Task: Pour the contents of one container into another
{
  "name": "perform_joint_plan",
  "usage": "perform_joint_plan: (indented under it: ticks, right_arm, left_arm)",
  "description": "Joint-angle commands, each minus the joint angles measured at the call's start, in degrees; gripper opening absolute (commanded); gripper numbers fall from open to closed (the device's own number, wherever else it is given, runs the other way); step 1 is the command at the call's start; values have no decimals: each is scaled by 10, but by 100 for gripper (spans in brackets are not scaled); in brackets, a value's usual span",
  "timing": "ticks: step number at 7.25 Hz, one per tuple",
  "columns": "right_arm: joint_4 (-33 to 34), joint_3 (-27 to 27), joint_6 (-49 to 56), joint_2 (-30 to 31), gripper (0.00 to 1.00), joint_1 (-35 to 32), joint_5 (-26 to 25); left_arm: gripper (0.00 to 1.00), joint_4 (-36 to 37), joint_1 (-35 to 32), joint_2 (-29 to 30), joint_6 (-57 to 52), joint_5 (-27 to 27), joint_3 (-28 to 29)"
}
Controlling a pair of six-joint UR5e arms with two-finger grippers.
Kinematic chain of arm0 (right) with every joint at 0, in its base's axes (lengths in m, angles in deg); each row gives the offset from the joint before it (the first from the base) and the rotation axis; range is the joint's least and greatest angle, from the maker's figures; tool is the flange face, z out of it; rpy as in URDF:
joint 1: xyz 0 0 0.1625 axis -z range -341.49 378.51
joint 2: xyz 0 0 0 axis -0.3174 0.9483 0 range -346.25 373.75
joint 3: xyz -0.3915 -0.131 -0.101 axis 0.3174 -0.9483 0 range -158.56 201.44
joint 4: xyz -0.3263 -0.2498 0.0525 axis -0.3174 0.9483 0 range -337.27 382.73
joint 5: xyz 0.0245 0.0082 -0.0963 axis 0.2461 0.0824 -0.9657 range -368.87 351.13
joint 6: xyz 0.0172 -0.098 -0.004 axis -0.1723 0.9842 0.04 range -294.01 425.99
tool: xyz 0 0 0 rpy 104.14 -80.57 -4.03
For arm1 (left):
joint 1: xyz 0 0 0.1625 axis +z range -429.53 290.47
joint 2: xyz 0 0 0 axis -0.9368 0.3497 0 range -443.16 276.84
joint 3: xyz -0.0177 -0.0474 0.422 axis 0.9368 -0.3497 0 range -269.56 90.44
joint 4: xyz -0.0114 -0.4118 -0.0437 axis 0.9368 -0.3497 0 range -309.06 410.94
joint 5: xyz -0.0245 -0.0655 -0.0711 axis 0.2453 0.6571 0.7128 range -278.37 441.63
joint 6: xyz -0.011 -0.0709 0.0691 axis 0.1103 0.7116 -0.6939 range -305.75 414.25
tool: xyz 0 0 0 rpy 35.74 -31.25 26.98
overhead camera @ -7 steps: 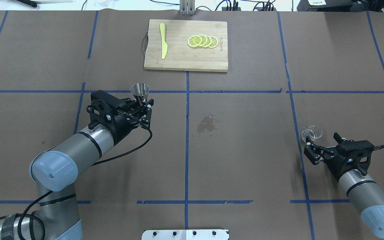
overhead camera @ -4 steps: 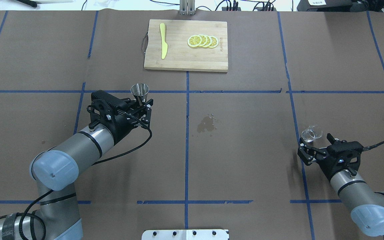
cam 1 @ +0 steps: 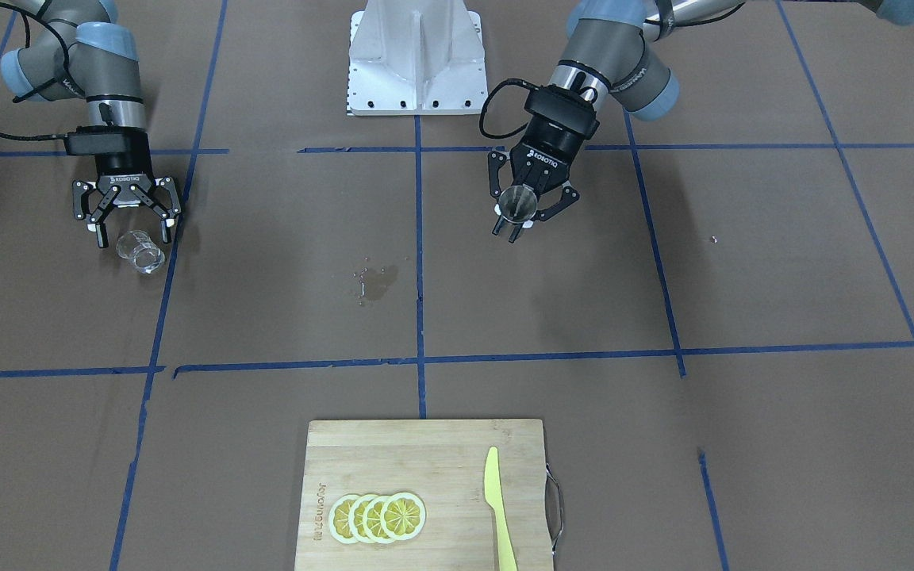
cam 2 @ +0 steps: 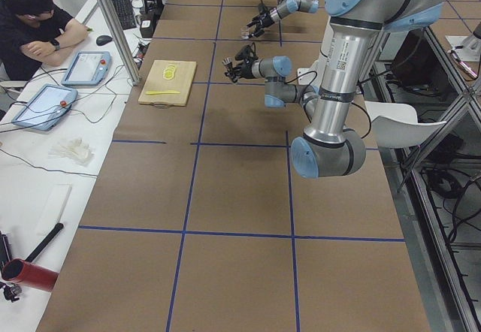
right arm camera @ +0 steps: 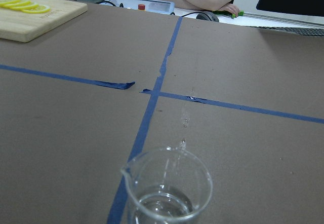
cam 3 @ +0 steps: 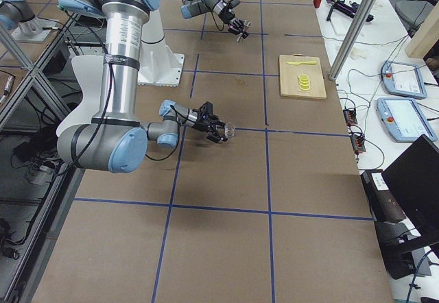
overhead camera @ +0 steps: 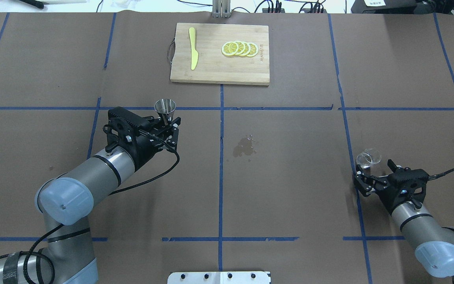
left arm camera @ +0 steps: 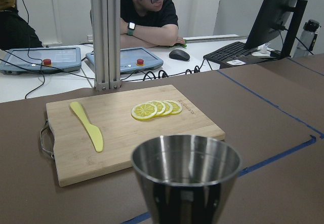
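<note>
The clear glass should be grabbed next by its cylindrical body (right arm camera: pixel 164 209) with my right gripper. That will keep the clear glass's rim and spout (right arm camera: pixel 129 172) free for pouring.
My left gripper (overhead camera: pixel 168 127) is shut on the lower part of a steel jigger (overhead camera: pixel 165 106), which it holds upright above the table; the same gripper (cam 1: pixel 514 228) and the jigger (cam 1: pixel 518 203) show in the front-facing view. The jigger's rim (left arm camera: pixel 186 158) fills the bottom of the left wrist view. A small clear glass beaker (overhead camera: pixel 368 158) with a little liquid stands on the table at the right. My right gripper (cam 1: pixel 134 235) is open, low over the table, with the beaker (cam 1: pixel 140 252) just ahead of its fingertips. In the right wrist view the beaker (right arm camera: pixel 169 188) stands close and centred.
A wooden cutting board (overhead camera: pixel 219 75) at the far middle carries lemon slices (overhead camera: pixel 239 49) and a yellow knife (overhead camera: pixel 192 53). A small wet spot (overhead camera: pixel 244 146) marks the brown paper between the arms. The robot's white base (cam 1: pixel 417 55) sits at the near edge. Operators sit beyond the table.
My right gripper has moved straight down a little. The left arm and the jigger have stayed still.
</note>
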Motion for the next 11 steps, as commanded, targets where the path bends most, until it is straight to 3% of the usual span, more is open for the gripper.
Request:
perform_joint_plan:
  ticks: [1,9,10,11]
  right_arm:
    - [-4,-5,23,-27,100,-9,0]
    - [-4,-24,24,-37,100,-32,5]
    - [-4,-32,24,-45,99,-32,5]
    - [-4,-34,24,-50,90,-32,5]
  left_arm:
    - [0,0,-1,0,0,0,0]
    - [0,0,0,0,0,0,4]
    - [0,0,0,0,0,0,4]
    - [0,0,0,0,0,0,4]
